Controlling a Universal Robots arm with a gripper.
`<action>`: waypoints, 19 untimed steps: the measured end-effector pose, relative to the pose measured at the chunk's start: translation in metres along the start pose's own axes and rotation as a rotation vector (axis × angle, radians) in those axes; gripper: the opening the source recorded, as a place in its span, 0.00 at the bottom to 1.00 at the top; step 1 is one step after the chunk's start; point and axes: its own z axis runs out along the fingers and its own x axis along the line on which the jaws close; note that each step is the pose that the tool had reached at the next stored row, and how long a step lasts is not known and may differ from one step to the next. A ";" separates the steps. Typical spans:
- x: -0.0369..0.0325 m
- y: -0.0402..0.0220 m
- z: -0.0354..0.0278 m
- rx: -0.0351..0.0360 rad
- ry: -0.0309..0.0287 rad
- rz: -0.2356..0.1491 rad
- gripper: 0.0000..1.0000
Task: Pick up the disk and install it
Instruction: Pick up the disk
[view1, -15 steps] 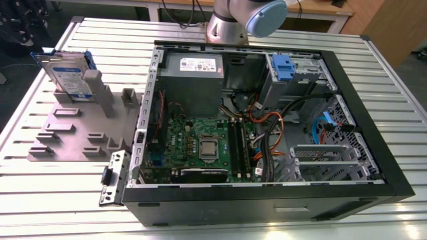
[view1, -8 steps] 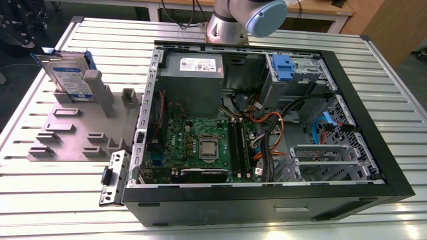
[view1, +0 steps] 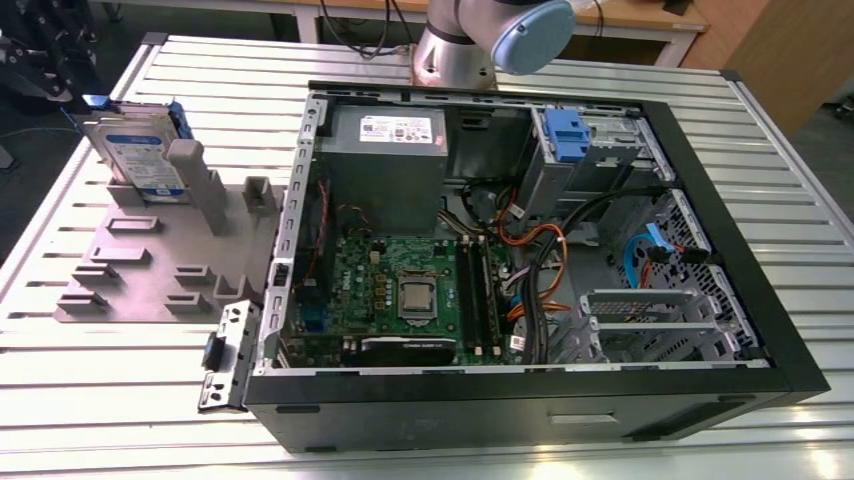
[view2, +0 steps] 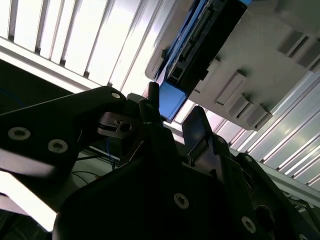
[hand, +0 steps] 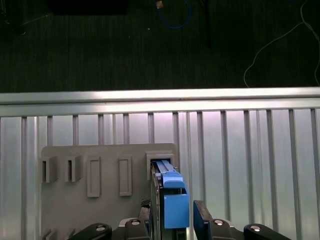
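My gripper should next grab the disk by its blue-framed end (view1: 98, 102), then install it in the open computer case.
The disk (view1: 134, 150) stands on edge in a slot at the far end of the grey holder plate (view1: 147, 270), at the exterior view's left. It is silver with a blue-and-white label and a blue frame. In the first wrist view I look along the disk's edge (hand: 167, 197). My gripper (hand: 172, 222) straddles that blue-framed end, one finger on each side, with a small gap at the right finger (hand: 200, 220). In the second wrist view the gripper (view2: 175, 117) is open around the blue frame end (view2: 172, 100), and the disk's connector edge (view2: 200, 45) runs away beyond it.
An open black computer case (view1: 747, 300) lies on the slatted aluminium table (view1: 801, 180). Inside it are a motherboard (view1: 400, 290), a grey power supply (view1: 387, 150) and a drive bay with a blue clip (view1: 567, 135). The arm's base (view1: 454, 50) stands behind the case. Beyond the table edge (hand: 160, 97) is dark floor.
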 end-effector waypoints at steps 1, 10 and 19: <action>-0.0001 0.0000 0.0008 0.0000 0.0000 0.000 0.46; -0.0003 0.0001 0.0103 0.0009 0.0025 0.000 0.46; 0.0004 0.0014 0.0201 0.0043 0.0023 0.000 0.46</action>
